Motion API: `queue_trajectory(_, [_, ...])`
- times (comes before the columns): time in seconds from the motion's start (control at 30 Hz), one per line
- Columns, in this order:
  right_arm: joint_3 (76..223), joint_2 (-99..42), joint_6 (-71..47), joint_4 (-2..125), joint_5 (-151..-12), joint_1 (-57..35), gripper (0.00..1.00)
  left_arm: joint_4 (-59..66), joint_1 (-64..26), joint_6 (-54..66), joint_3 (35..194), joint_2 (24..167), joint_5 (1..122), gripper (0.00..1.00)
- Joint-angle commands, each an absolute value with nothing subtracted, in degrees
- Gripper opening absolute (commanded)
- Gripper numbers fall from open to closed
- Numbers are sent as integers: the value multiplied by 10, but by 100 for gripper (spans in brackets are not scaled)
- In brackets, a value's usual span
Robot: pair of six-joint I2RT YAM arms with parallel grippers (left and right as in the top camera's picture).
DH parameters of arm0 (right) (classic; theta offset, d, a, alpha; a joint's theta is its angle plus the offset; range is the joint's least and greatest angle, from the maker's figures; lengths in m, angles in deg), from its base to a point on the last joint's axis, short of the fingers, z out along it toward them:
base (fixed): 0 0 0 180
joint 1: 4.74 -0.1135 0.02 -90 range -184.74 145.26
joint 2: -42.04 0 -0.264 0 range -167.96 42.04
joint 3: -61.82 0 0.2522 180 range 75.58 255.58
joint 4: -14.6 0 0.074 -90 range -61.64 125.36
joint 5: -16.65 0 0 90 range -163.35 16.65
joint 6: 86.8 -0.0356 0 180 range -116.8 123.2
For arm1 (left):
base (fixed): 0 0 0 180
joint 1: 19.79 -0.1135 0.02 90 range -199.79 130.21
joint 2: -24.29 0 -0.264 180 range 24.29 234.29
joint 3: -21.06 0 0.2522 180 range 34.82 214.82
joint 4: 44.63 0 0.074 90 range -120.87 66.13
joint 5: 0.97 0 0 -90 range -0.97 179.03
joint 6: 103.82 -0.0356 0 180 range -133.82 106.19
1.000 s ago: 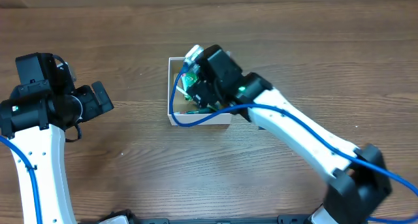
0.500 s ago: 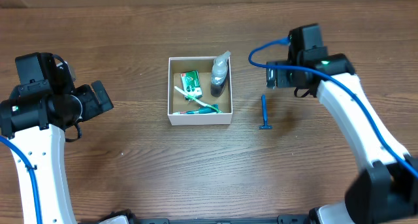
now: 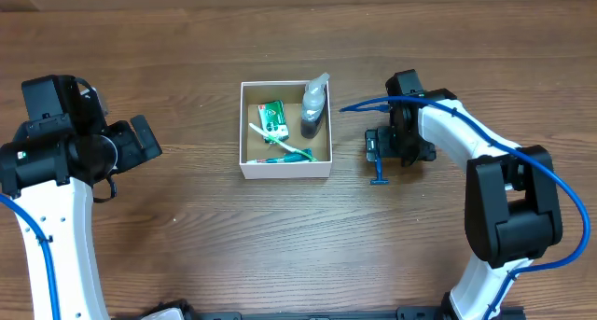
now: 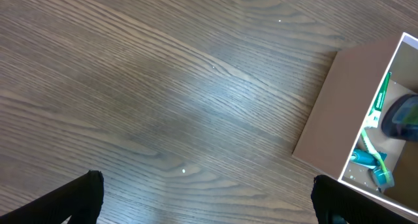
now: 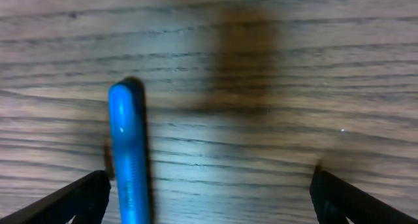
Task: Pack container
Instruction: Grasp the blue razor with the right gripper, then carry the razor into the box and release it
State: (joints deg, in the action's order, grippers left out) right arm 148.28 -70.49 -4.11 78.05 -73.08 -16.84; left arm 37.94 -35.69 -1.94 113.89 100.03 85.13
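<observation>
My right gripper needs to close on the razor's handle now, as its fingers nearly meet their shadows on the tabletop in the right wrist view, with the handle between them.
The container (image 3: 246,164) is a square white box with a brown floor, mid-table. In it lie a green tube (image 3: 272,118), a spray bottle (image 3: 314,106) and a toothbrush (image 3: 280,152). It also shows in the left wrist view (image 4: 346,113). A blue razor (image 3: 378,168) lies on the table right of the container. My right gripper (image 3: 374,146) is open, low over the razor's handle (image 5: 129,152), which lies between the fingers near the left one. My left gripper (image 3: 140,141) is open and empty, far left of the container.
Wooden table (image 3: 187,236) all round. The right arm (image 3: 466,133) curves in from the right side. The left arm (image 3: 56,199) stands at the left edge.
My right arm has left the container, swung right, then come down over the blue razor. The spray bottle now stands in the container. The left arm has not moved.
</observation>
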Motion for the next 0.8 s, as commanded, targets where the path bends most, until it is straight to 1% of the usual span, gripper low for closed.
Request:
queue_trajectory(0.0, [1478,-728,-46,778,-741,-170,98,377,-359,-14,1147,992,845,100])
queue_trajectory(0.03, [1478,-729,-46,778,-741,-170,92,377,-359,-14,1147,992,845,100])
queue_trajectory(0.07, [1478,-729,-46,778,-742,-170,81,378,-359,-14,1147,992,845,100])
queue_trajectory(0.1, [1478,-729,-46,778,-742,-170,66,378,-359,-14,1147,992,845,100])
queue_trajectory(0.13, [1478,-729,-46,780,-741,-170,43,379,-359,-14,1147,992,845,100])
queue_trajectory(0.17, [1478,-729,-46,780,-741,-170,34,379,-359,-14,1147,992,845,100])
queue_trajectory(0.23, [1478,-729,-46,780,-741,-170,32,379,-359,-14,1147,992,845,100])
queue_trajectory(0.3, [1478,-729,-45,780,-741,-170,20,379,-359,-14,1147,992,845,100])
queue_trajectory(0.37, [1478,-729,-45,779,-741,-170,15,379,-359,-14,1147,992,845,100])
queue_trajectory(0.43, [1478,-729,-45,777,-741,-170,4,379,-359,-14,1147,992,845,100])
queue_trajectory(0.6, [1497,-723,-45,790,-741,-170,4,379,-359,-14,1147,992,845,100])
queue_trajectory(0.77, [1638,-626,-45,887,-742,-174,4,378,-359,-14,1147,992,845,100])
